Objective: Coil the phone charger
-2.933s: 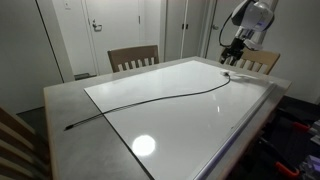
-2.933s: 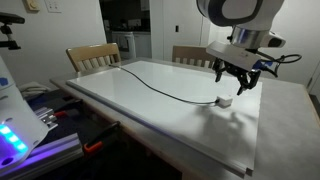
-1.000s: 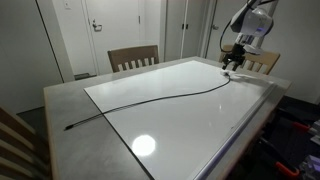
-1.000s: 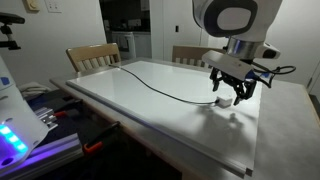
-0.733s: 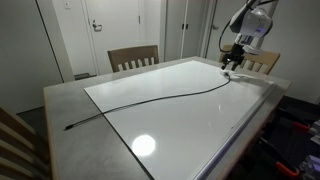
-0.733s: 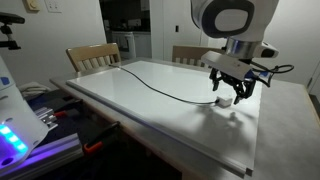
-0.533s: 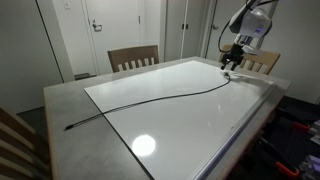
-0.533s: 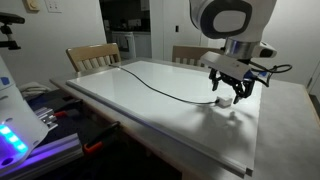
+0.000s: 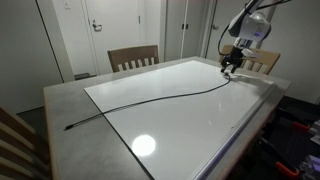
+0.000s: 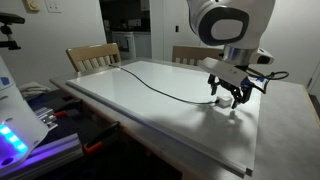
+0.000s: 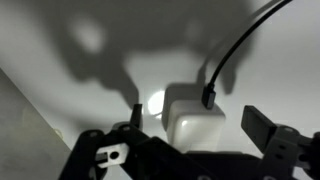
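My gripper's fingers reach down along the sides of the white block (image 9: 228, 75) (image 11: 190, 115), nearly meeting their shadows. It is time to close now. Closing now would catch the block.
The phone charger is a thin black cable (image 9: 150, 100) that runs across the white tabletop in both exterior views (image 10: 160, 87). One end lies near the table corner (image 9: 68, 127). The other end plugs into a small white adapter block (image 11: 190, 115). My gripper (image 11: 197, 126) hangs low over that block, open, with one finger on each side of it (image 11: 262, 125) and a gap between fingers and block. In the exterior views the gripper (image 9: 229, 68) (image 10: 231, 99) stands at the far end of the cable and does not hide the block.
The white board lies on a grey table (image 9: 70, 100) with wooden chairs (image 9: 133, 58) (image 10: 88, 56) along its sides. A device with blue lights (image 10: 15, 135) stands beside the table. Doors and a wall lie behind.
The gripper has sunk slightly toward the white block and shifted a little. It stays open. The cable has not moved.
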Controlling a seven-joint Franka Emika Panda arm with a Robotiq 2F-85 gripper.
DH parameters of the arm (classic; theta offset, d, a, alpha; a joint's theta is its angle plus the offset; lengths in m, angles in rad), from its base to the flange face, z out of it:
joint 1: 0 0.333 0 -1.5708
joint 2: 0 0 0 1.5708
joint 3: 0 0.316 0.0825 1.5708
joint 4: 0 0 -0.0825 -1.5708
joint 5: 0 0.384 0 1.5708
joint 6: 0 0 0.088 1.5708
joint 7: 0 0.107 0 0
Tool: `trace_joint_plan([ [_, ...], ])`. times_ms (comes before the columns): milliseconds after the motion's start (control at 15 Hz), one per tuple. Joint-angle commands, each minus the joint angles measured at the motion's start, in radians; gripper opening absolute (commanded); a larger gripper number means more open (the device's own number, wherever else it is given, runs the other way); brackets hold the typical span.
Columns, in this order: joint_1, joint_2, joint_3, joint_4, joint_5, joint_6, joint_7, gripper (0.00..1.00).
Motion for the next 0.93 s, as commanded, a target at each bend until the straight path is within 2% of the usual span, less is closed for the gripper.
trace_joint_plan([
  [0,-0.020,0.007,0.021,-0.007,-0.002,0.035,-0.015,0.73],
  [400,-0.020,0.006,0.026,-0.008,-0.006,0.051,-0.014,0.31],
  [467,-0.021,0.006,0.027,-0.008,-0.006,0.053,-0.015,0.27],
  [667,-0.026,0.007,0.036,-0.005,-0.008,0.050,-0.029,0.27],
  [867,-0.049,0.010,0.072,0.002,0.003,0.040,-0.085,0.27],
])
